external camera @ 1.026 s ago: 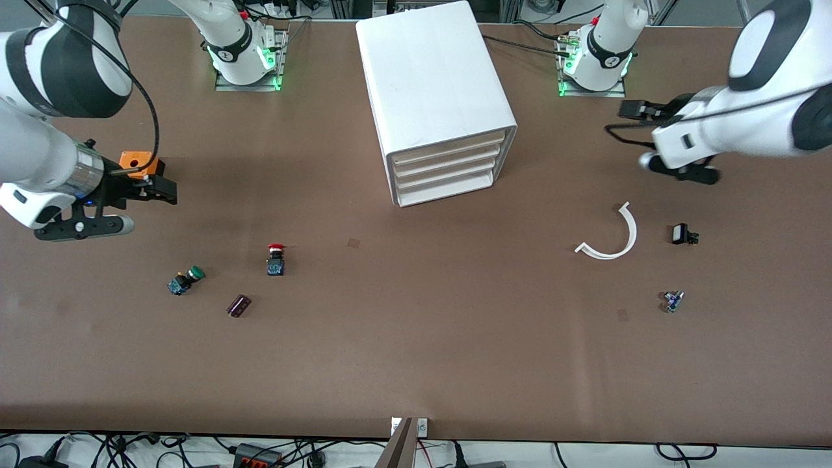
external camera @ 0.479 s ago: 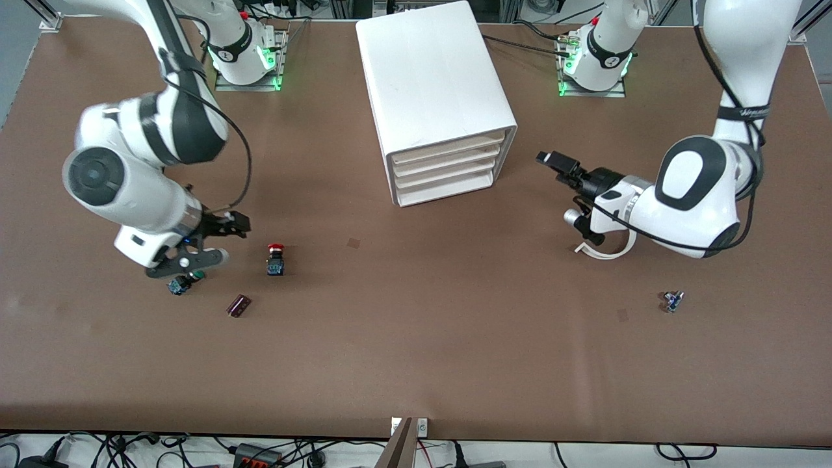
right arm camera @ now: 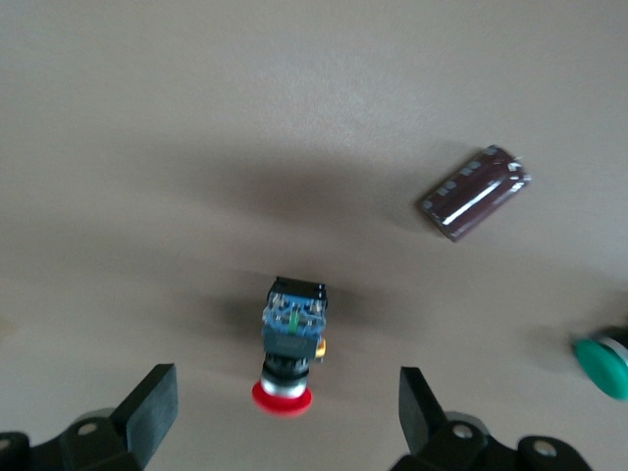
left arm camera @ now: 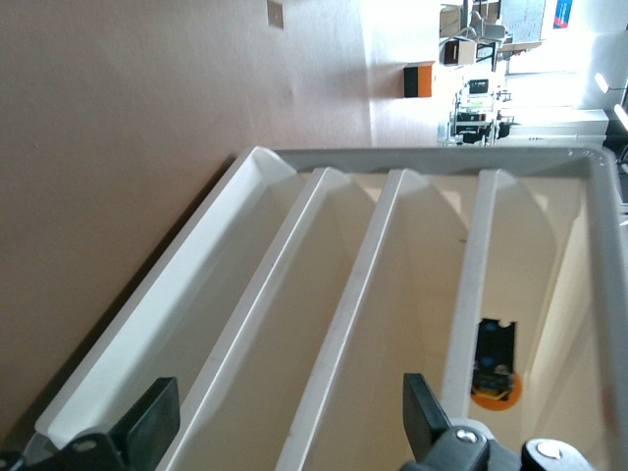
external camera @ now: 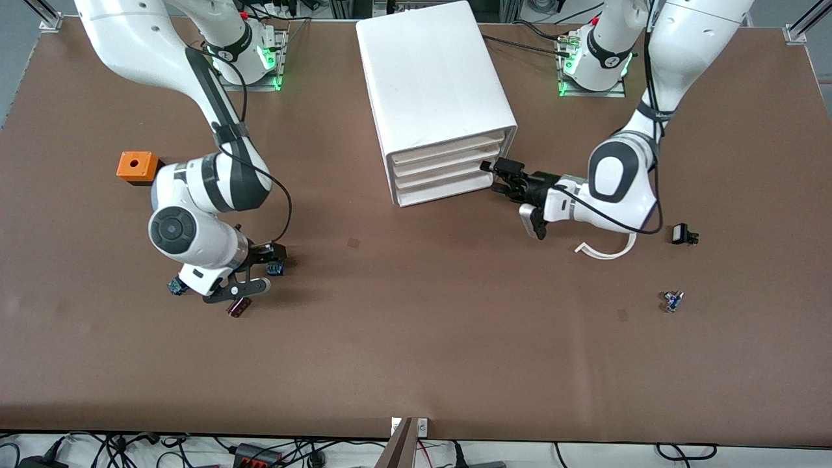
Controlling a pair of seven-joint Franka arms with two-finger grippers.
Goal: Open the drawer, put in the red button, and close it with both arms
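My right gripper grabs the red button by its dark middle (right arm camera: 286, 357) behind the red cap next, to put the button in the white drawer.
The red button (right arm camera: 289, 348) lies on its side on the table, red cap toward my right gripper (right arm camera: 285, 420), which is open and hovers just over it with a finger on each side, apart from it. In the front view only its blue body (external camera: 277, 267) shows beside the right gripper (external camera: 265, 259). The white drawer cabinet (external camera: 435, 91) stands mid-table with all its drawers (external camera: 448, 172) shut. My left gripper (external camera: 499, 174) is open at the drawer fronts (left arm camera: 353, 324), at the end toward the left arm; the left wrist view shows its open gripper (left arm camera: 287, 427) straddling two drawer lips.
A green-capped switch (external camera: 175, 286) and a dark cylinder (external camera: 237, 307) lie close to the right gripper. An orange box (external camera: 133, 166) sits toward the right arm's end. A white curved strip (external camera: 608, 250), a black part (external camera: 682, 234) and a small blue part (external camera: 673, 300) lie toward the left arm's end.
The right gripper has swept in from the orange box down over the red button. The left gripper has moved from the table's end to the drawer fronts.
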